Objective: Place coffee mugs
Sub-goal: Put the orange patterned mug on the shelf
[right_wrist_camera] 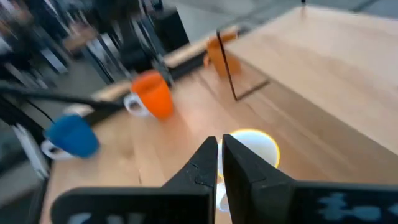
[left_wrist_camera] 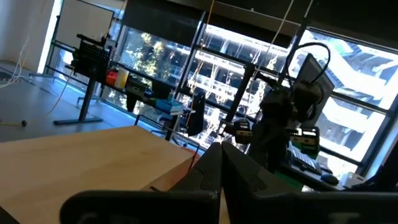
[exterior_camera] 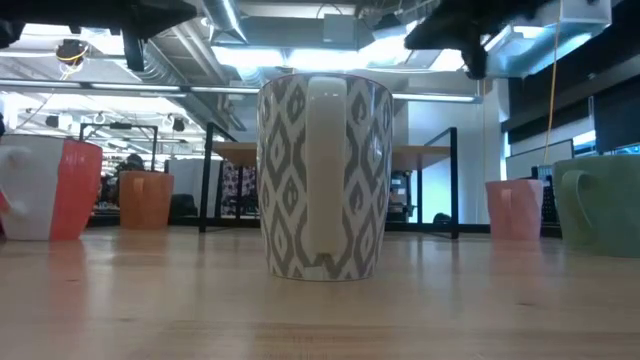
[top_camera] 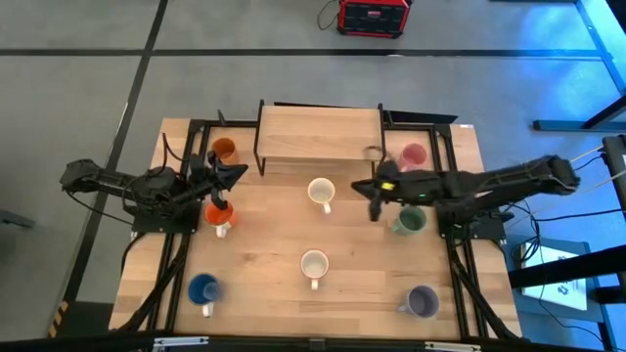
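The white mug needs to go on the shelf (top_camera: 318,132), so my right gripper should next grab the mug by its handle (top_camera: 327,207).
Eight mugs stand upright on the wooden table (top_camera: 264,244). In the high view they are amber orange (top_camera: 224,150), red-orange (top_camera: 218,215), blue (top_camera: 202,288), white (top_camera: 321,192), grey-patterned white (top_camera: 314,265), pink (top_camera: 413,155), green (top_camera: 409,221) and lavender (top_camera: 422,301). My left gripper (top_camera: 240,171) is shut and hovers between the amber and red-orange mugs, pointing across the table, past the shelf's front edge. My right gripper (top_camera: 358,187) is shut in the air just right of the white mug (right_wrist_camera: 252,146). The patterned mug (exterior_camera: 325,180) fills the low view, handle facing the camera.
A low wooden shelf (top_camera: 319,137) on a black frame stands at the table's far middle, between the amber and pink mugs. Bare wood lies between the mug columns. A red box (top_camera: 372,15) sits on the floor beyond the table.
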{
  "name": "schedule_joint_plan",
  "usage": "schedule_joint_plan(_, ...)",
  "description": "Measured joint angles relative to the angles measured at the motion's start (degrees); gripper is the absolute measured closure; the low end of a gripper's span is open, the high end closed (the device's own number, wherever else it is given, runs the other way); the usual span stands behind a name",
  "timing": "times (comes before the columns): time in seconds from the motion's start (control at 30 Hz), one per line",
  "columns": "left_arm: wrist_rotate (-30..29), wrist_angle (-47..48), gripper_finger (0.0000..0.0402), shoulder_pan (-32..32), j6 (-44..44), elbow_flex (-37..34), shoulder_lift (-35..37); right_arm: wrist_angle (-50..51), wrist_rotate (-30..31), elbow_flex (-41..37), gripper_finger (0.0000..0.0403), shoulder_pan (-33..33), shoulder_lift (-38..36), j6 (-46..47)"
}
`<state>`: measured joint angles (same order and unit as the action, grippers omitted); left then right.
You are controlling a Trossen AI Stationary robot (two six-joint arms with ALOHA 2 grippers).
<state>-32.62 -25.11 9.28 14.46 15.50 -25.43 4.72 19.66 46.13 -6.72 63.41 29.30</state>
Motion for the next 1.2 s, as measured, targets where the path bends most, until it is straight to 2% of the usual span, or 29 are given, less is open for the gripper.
schedule_joint_plan(0.2,0.07,0.24,0.0400,0.00,-0.02,0.00,0.00,16.44,-2.01,15.75,0.0384,-0.01,14.12,4.38)
schedule_joint_plan(0.33,0.21,0.24,0.0400,0.00,0.02,0.00,0.00,25.30,-2.38,22.76,0.0338,-0.09,21.32,11.34)
schedule_joint_plan(0.57,0.32,0.24,0.0400,0.00,0.11,0.00,0.00,27.65,-4.31,24.54,0.0216,-0.13,29.67,24.79)
schedule_joint_plan(0.73,0.25,0.21,0.0400,0.02,0.13,0.00,0.02,26.38,-2.76,24.36,0.0168,-1.84,34.22,27.87)
schedule_joint_plan(0.83,0.15,0.22,0.0400,0.02,0.13,0.00,0.02,25.26,-1.09,24.36,0.0163,-2.92,36.00,29.59)
schedule_joint_plan(1.1,-2.07,0.22,0.0400,0.00,-0.01,0.00,0.02,25.49,11.35,24.36,0.0192,-4.94,39.54,34.89)
schedule_joint_plan(1.2,-2.45,0.22,0.0400,0.00,0.00,0.00,0.02,23.99,11.86,24.36,0.0203,-4.96,41.55,34.93)
